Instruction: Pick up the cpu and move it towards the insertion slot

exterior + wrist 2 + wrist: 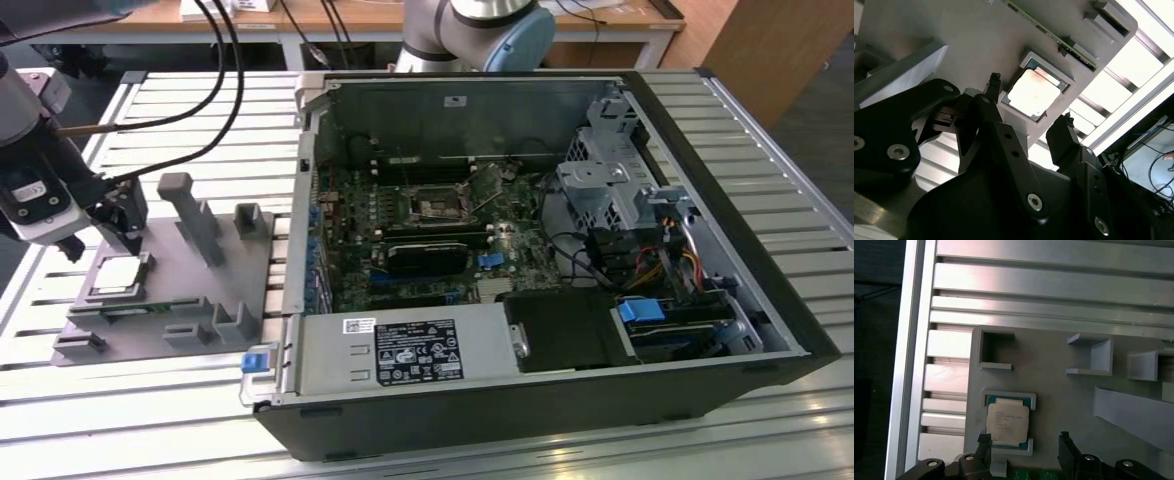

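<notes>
My gripper lowers and only then closes on the CPU (118,275), since its fingers stop short above the grey fixture plate (200,300).
The cpu (118,275), a flat square chip with a silvery top, lies in a shallow square recess of the grey fixture plate (200,300) at the exterior view's left. My gripper (131,238) hangs just above its far edge, open and holding nothing. In both wrist views the two black fingertips (994,80) straddle the cpu (1036,90) with a wide gap, and the gripper (1024,437) stands apart from the cpu (1007,423). The insertion slot (438,205), a dark square socket with a metal frame, sits on the motherboard inside the open computer case.
Grey upright blocks (187,215) stand on the fixture plate close to the gripper. The open black computer case (747,300) fills the middle and right of the slatted aluminium table (147,410). Black cables (220,60) hang above the fixture. A robot base (481,30) stands behind the case.
</notes>
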Robot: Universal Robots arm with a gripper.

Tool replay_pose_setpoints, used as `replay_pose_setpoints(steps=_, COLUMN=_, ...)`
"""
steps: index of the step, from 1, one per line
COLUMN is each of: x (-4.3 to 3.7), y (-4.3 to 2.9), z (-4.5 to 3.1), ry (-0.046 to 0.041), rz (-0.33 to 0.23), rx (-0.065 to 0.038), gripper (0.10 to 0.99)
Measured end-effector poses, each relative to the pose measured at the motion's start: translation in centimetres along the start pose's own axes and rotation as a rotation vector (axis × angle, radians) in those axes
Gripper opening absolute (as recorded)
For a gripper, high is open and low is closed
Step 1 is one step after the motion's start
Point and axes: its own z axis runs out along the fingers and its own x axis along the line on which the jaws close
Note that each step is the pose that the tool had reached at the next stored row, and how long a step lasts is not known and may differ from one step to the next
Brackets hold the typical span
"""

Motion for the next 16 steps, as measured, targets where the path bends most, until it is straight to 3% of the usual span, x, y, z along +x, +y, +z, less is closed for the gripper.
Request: replay_pose_setpoints(steps=16, x=0.11, y=-0.04, z=1.23, ry=0.0003, rz=-0.008, rx=0.000, gripper=0.647)
